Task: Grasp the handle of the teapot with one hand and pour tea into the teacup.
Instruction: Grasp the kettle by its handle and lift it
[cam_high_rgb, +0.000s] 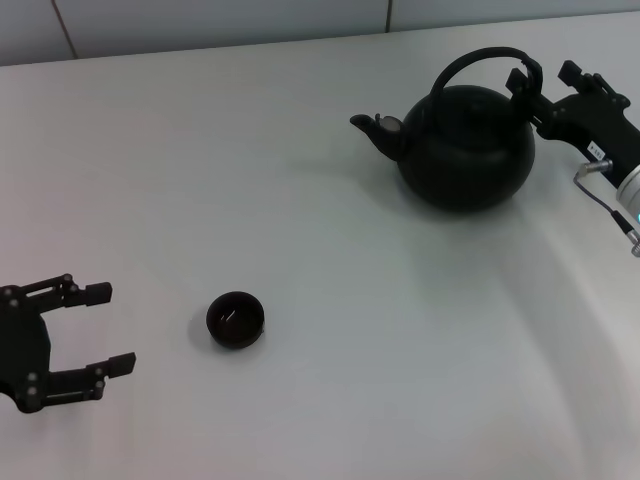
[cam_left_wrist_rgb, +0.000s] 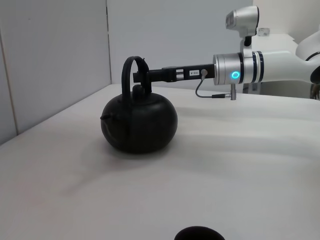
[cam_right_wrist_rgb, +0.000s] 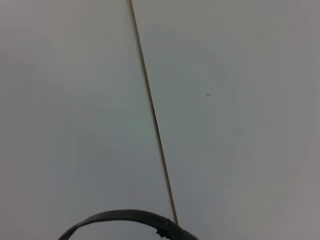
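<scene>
In the head view the fingertips are around the arched handle above the teapot (cam_high_rgb: 465, 150), so it is time for my right gripper to close on the handle.
The matte-black teapot (cam_high_rgb: 465, 150) stands at the back right, its spout pointing left. Its hoop handle (cam_high_rgb: 480, 56) arches over the lid. My right gripper (cam_high_rgb: 546, 80) is at the handle's right side, fingers apart on either side of it, open. In the left wrist view the teapot (cam_left_wrist_rgb: 140, 122) stands with the right gripper (cam_left_wrist_rgb: 145, 76) reaching level to the handle (cam_left_wrist_rgb: 129, 70). The right wrist view shows only the handle's arc (cam_right_wrist_rgb: 125, 216). The tiny black teacup (cam_high_rgb: 235, 320) sits at the front left; its rim also shows in the left wrist view (cam_left_wrist_rgb: 199, 233). My left gripper (cam_high_rgb: 105, 328) is open and empty, left of the cup.
The white table (cam_high_rgb: 330, 250) runs back to a pale wall (cam_high_rgb: 200, 20) with a panel seam (cam_right_wrist_rgb: 150, 100). The right arm's silver wrist and cable (cam_left_wrist_rgb: 235, 75) stretch in from the right beside the teapot.
</scene>
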